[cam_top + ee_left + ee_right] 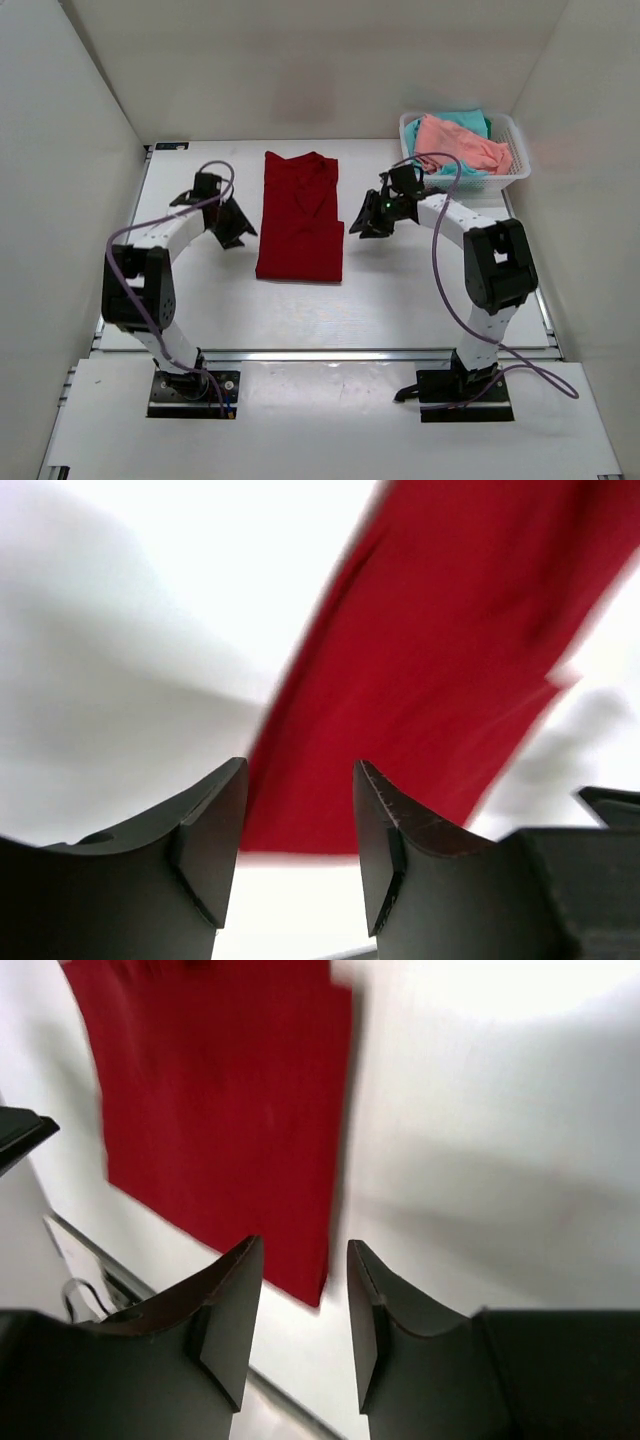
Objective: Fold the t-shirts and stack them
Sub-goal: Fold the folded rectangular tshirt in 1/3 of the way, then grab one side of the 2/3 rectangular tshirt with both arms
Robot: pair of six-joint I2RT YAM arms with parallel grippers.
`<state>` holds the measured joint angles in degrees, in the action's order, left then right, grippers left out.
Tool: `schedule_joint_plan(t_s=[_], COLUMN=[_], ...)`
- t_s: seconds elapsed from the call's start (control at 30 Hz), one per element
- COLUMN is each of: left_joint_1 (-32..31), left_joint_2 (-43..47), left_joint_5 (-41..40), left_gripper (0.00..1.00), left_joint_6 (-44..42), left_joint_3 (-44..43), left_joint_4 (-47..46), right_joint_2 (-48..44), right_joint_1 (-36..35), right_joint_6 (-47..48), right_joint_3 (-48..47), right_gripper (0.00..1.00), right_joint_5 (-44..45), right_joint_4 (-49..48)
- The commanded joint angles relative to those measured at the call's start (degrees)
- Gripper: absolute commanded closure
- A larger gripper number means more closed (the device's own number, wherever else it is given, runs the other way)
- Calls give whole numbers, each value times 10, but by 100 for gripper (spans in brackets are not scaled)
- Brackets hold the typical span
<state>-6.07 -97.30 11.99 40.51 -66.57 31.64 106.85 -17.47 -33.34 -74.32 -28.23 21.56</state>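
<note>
The dark red t-shirt's near end needs to be folded over toward the collar. My right gripper should next grab the near-end corner on that gripper's side.
The dark red t-shirt (300,215) lies flat on the table as a long narrow rectangle, collar at the far end. My left gripper (240,232) hovers just off its left edge, jaws open and empty; its wrist view shows the red cloth (440,650) beyond the fingers. My right gripper (362,225) is just off the shirt's right edge, also open and empty, with the red cloth (220,1110) ahead of it. A salmon pink t-shirt (458,143) lies bunched on top of a teal t-shirt (474,121) in the basket.
A white mesh basket (518,160) stands at the back right corner of the table. White walls close in the left, right and far sides. A metal rail runs along the near table edge in front of both arm bases.
</note>
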Motion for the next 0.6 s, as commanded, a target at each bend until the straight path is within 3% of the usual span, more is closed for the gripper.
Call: schedule_joint_plan(t_s=[0.0, 0.17, 0.37, 0.57], left_joint_1=[-26, -74, -109, -98], left_joint_2=[91, 170, 188, 197], left_joint_5=[-40, -70, -109, -137], left_gripper=[43, 43, 43, 43], left_joint_6=[15, 56, 98, 137], left_joint_3=[116, 235, 267, 289], left_joint_4=[-19, -88, -134, -179], right_joint_2=[-77, -121, -94, -69], right_joint_1=[-49, -94, -133, -137], right_joint_6=[-25, -87, -110, -145], right_joint_3=[84, 200, 205, 209], right_gripper=[63, 59, 58, 58], right_joint_5=[50, 63, 70, 67], right_joint_4=[-34, -88, -109, -134])
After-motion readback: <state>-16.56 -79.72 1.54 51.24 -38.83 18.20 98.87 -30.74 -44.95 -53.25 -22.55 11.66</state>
